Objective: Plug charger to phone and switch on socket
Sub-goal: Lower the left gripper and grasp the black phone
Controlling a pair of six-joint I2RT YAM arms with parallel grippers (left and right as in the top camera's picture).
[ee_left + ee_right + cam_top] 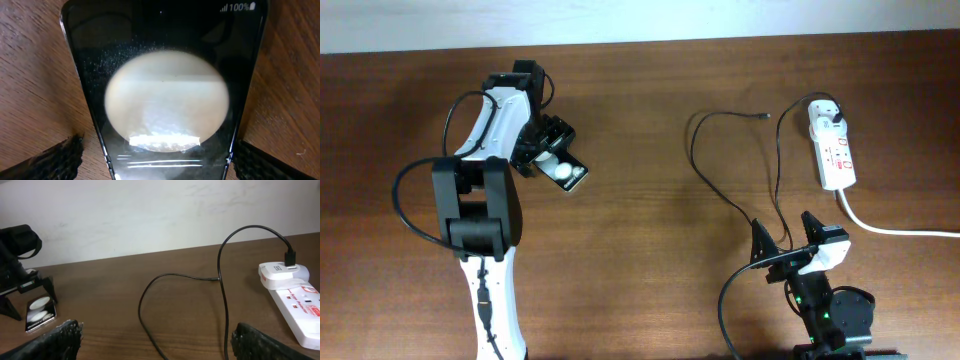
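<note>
My left gripper should close on the phone now, because both fingers reach down to the wood beside the long edges of the phone.
The phone lies flat at the left, black with white round patches, and it fills the left wrist view. My left gripper is open and straddles the phone's end, with bare wood showing between one finger and the phone's edge. The charger cable loops across the table, its connector tip lying loose. Its white plug sits in the socket. My right gripper is open, with cable strands running between its fingers.
The socket's thick white cord runs off to the right edge. The left arm stretches up the left side of the wooden table. A pale wall stands behind the table's far edge.
</note>
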